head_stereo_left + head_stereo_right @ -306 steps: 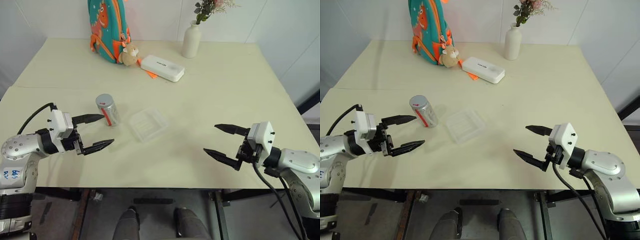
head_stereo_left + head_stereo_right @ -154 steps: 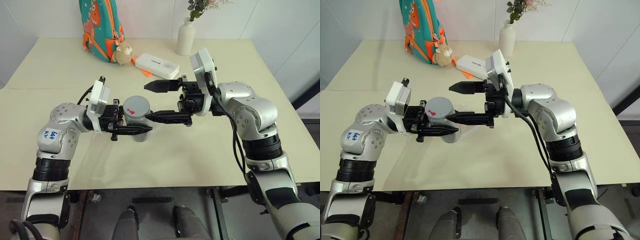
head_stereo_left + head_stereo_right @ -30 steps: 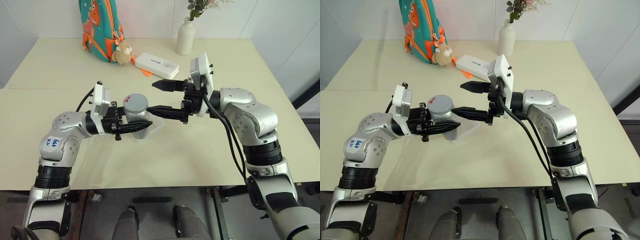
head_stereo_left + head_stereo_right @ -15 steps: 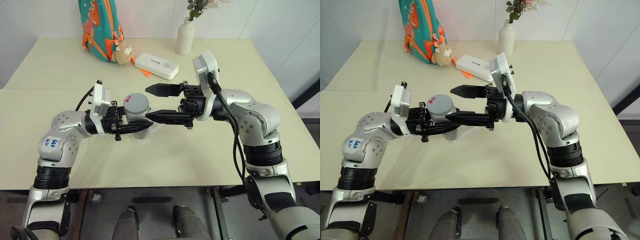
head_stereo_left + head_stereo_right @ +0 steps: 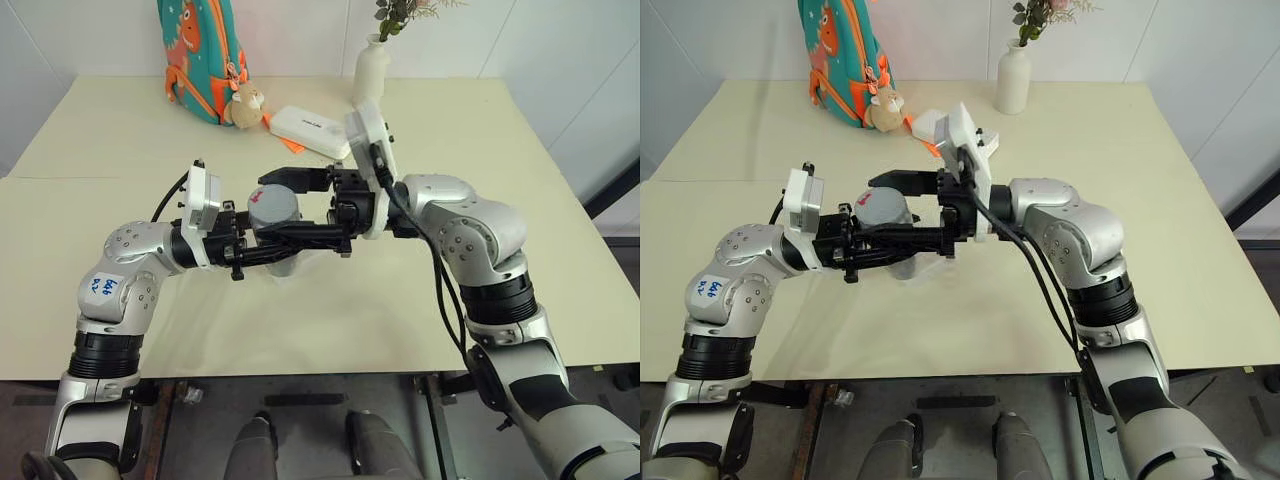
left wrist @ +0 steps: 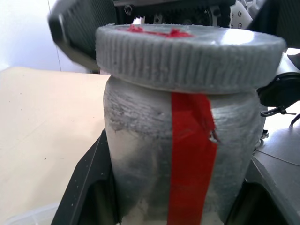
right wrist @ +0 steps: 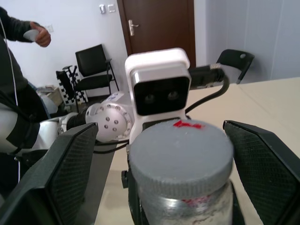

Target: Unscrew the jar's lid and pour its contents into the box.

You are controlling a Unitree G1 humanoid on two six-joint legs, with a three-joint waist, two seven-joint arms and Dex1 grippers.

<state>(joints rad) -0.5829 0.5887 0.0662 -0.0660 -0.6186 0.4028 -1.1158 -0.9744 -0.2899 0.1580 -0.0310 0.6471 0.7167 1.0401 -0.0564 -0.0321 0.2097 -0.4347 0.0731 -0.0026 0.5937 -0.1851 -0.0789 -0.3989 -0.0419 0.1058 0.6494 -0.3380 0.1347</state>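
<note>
My right gripper closes on the lid next: its fingers stand beside the grey ribbed lid (image 7: 182, 157), above the jar's silvery body (image 7: 187, 208), in the right wrist view.
The jar (image 5: 276, 232), silvery with a red strip, stands upright above the table with my left gripper (image 5: 288, 243) shut on its body. In the left wrist view its fingers (image 6: 89, 183) press the jar (image 6: 183, 140) from both sides. The grey ribbed lid (image 5: 274, 206) with a red mark sits on top. My right gripper (image 5: 264, 208) is open and reaches in from the right, one finger on each side of the lid (image 7: 180, 147), with gaps showing. A corner of the clear box (image 6: 28, 216) lies below the jar. The contents are hidden inside the jar.
At the back of the table stand a teal backpack (image 5: 200, 55) with a plush toy (image 5: 245, 102), a white oblong case (image 5: 315, 130) and a white vase (image 5: 370, 75). A person (image 7: 18, 70) and black chairs (image 7: 91, 65) stand beyond the table's left side.
My right gripper has moved left, and its open fingers now reach around the lid instead of stopping just right of it. The left gripper and the jar have kept still for the last second.
</note>
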